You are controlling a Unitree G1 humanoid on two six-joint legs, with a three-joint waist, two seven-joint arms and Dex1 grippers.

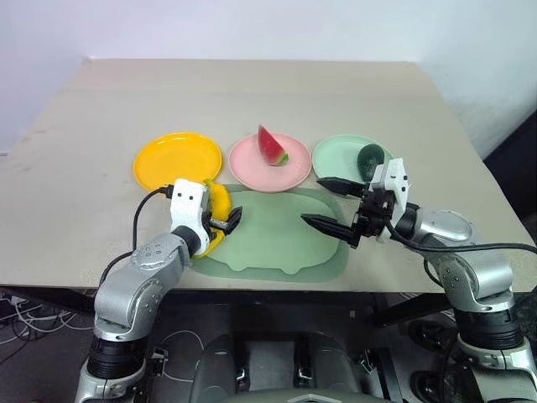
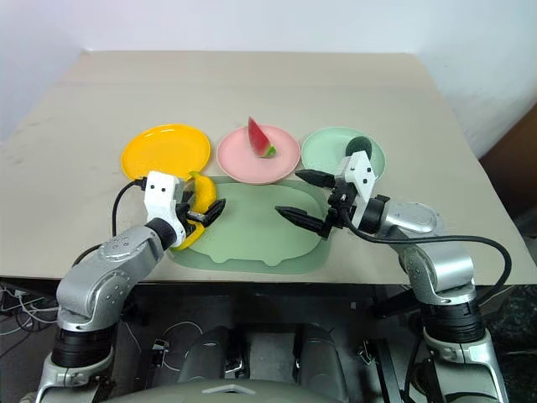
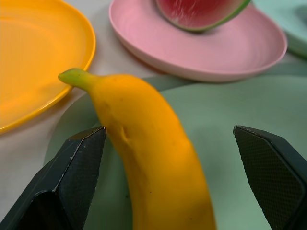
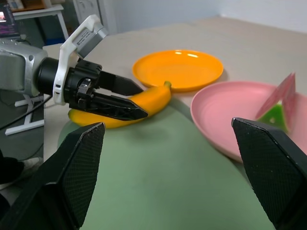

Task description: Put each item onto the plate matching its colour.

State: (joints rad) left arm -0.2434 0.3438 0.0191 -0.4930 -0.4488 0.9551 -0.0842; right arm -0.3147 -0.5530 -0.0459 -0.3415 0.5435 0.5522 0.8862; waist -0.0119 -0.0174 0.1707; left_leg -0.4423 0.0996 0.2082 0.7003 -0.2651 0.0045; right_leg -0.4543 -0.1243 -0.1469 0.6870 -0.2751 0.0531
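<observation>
My left gripper closes on the banana next, since its fingers reach down on either side of the banana over the green mat.
A yellow banana lies on the left edge of the green mat, its stem towards the yellow-orange plate. My left gripper is open, with one finger on each side of the banana, not closed on it. The watermelon wedge stands on the pink plate. The dark green avocado rests on the mint plate. My right gripper hovers open and empty over the mat's right part, pointing towards the left gripper.
The pale-green mat lies in front of the three plates, near the table's front edge. The beige tabletop stretches behind the plates. Cables hang below the table at the left.
</observation>
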